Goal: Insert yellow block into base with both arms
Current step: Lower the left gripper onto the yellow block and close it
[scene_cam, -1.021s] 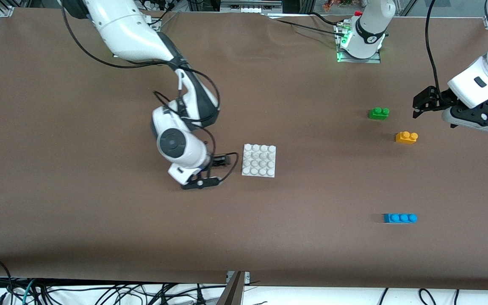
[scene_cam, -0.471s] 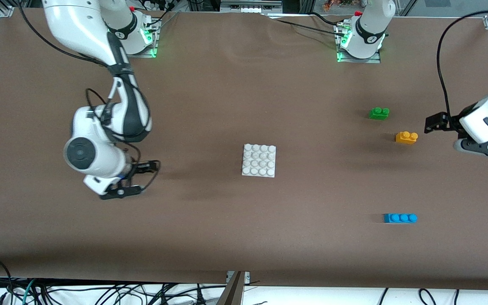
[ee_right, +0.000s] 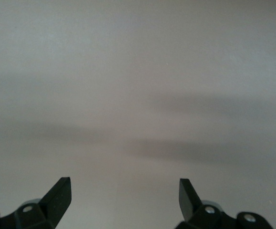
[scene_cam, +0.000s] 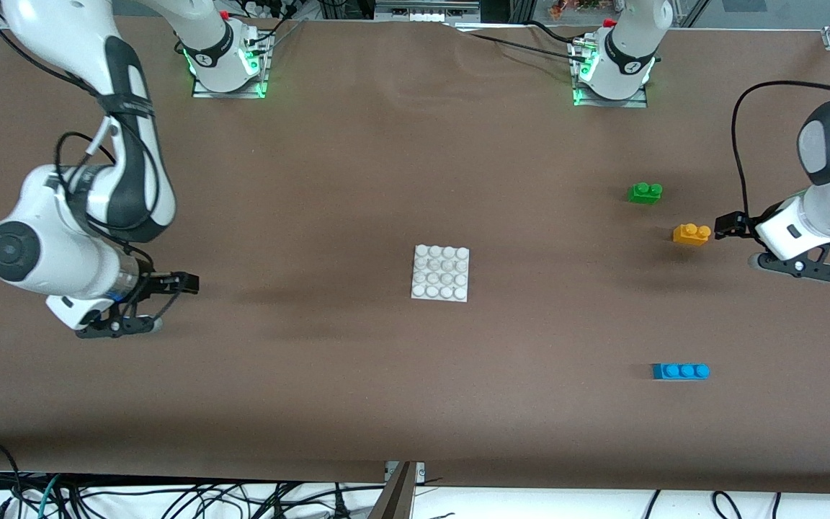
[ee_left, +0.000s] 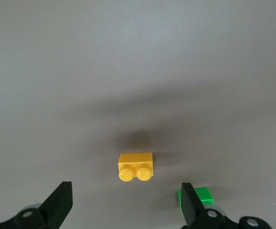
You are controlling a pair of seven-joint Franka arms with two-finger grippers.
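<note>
I will insert the yellow block (scene_cam: pixel 691 233) into the white studded base, so I will first grab it by its two short ends with my left gripper.
The yellow block (scene_cam: pixel 691 233) is a small two-stud brick standing on the brown table toward the left arm's end. In the left wrist view the yellow block (ee_left: pixel 136 168) lies just ahead of the gap between the fingers. My left gripper (scene_cam: pixel 728 227) hangs open beside it, holding nothing; in its own view the left gripper (ee_left: pixel 124 191) has both black fingers wide apart. The white studded base (scene_cam: pixel 440 272) lies flat mid-table. My right gripper (scene_cam: pixel 177 283) is open over bare table toward the right arm's end, well away from the base; the right gripper (ee_right: pixel 123 183) sees only table.
A green two-stud brick (scene_cam: pixel 645 192) sits a little farther from the front camera than the yellow block, and the green brick (ee_left: pixel 202 195) shows beside one left finger. A blue three-stud brick (scene_cam: pixel 681 371) lies nearer the front camera. Cables run along the table's front edge.
The right arm has swung away from the base toward its own end of the table. The left gripper has come down closer to the yellow block. Both stayed open.
</note>
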